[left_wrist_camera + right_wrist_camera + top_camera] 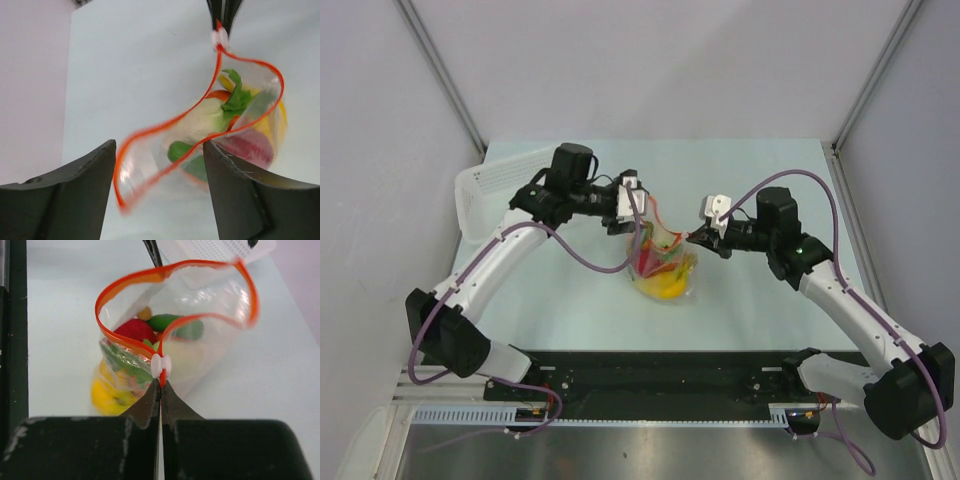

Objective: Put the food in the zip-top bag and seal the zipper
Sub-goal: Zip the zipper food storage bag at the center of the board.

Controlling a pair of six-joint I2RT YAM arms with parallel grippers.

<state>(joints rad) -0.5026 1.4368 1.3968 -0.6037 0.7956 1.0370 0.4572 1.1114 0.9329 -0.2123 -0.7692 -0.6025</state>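
Note:
The white slider (161, 365) needs to be grabbed across its sides by my left gripper next, so that the zipper can be sealed.
The clear zip-top bag (663, 268) stands in the middle of the table with the food inside: yellow banana (106, 395), red fruit (134, 330), green pepper (172, 322) and white radish (205, 117). Its red-orange zipper (165, 273) runs round a mouth that gapes open. My right gripper (161, 385) is shut on the zipper's near end, just behind the white slider (161, 365). My left gripper (157, 150) is open. The bag's far mouth end (121, 197) lies between its fingers, and no contact shows. In the top view the left gripper (638, 213) and right gripper (690, 238) flank the bag.
A white ribbed tray (485, 193) stands at the table's back left, behind the left arm, and shows at the top of the right wrist view (210, 247). The black rail (660, 372) runs along the near edge.

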